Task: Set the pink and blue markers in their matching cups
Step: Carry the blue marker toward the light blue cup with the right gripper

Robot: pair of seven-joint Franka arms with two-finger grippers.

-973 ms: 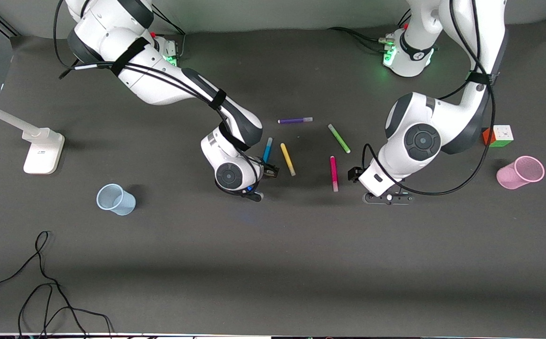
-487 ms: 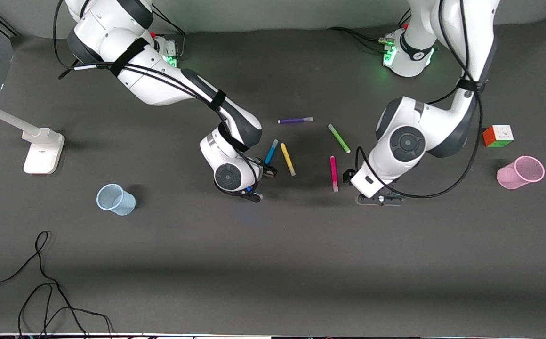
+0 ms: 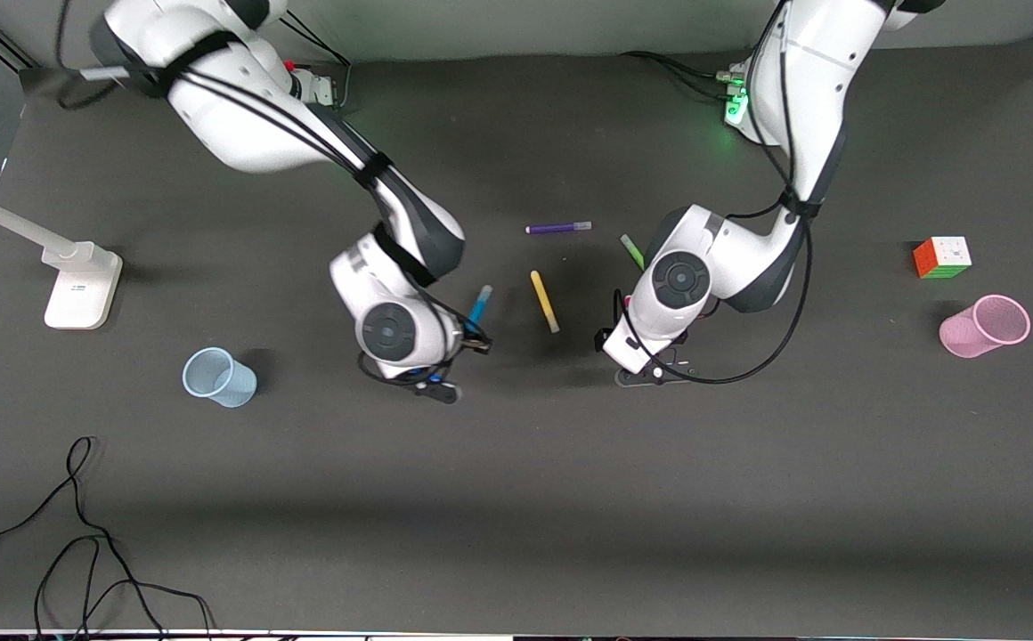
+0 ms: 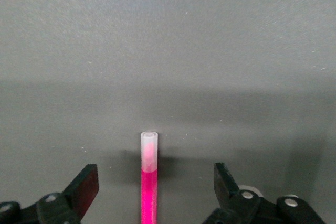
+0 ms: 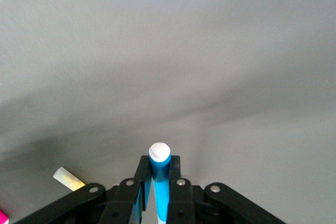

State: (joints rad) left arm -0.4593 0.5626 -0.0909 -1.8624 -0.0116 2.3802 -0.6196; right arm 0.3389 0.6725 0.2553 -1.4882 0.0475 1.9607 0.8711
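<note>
My left gripper grabs the pink marker by its pink body (image 4: 149,198) next. Then I stand the pink marker in the pink cup.
My right gripper (image 3: 476,336) is shut on the blue marker (image 3: 480,305) and holds it tilted above the table, beside the yellow pen. In the right wrist view the blue marker (image 5: 160,184) stands between the closed fingers, pale end outward. My left gripper (image 4: 155,184) is open and low over the pink marker (image 4: 149,187), one finger on each side and neither touching it. The marker lies flat, pale cap pointing away. In the front view the left hand (image 3: 639,349) hides it. The pale blue cup (image 3: 218,377) stands toward the right arm's end, the pink cup (image 3: 986,326) toward the left arm's end.
A yellow pen (image 3: 544,301) lies between the two hands. A purple pen (image 3: 558,228) lies nearer the bases, and a green pen (image 3: 631,250) is partly under the left arm. A colour cube (image 3: 942,256) sits near the pink cup. A white stand (image 3: 80,285) and loose cables (image 3: 80,534) are near the blue cup.
My right gripper lifted the blue marker off the table and carried it toward the right arm's end. My left arm moved over the pink marker and now covers it in the front view.
</note>
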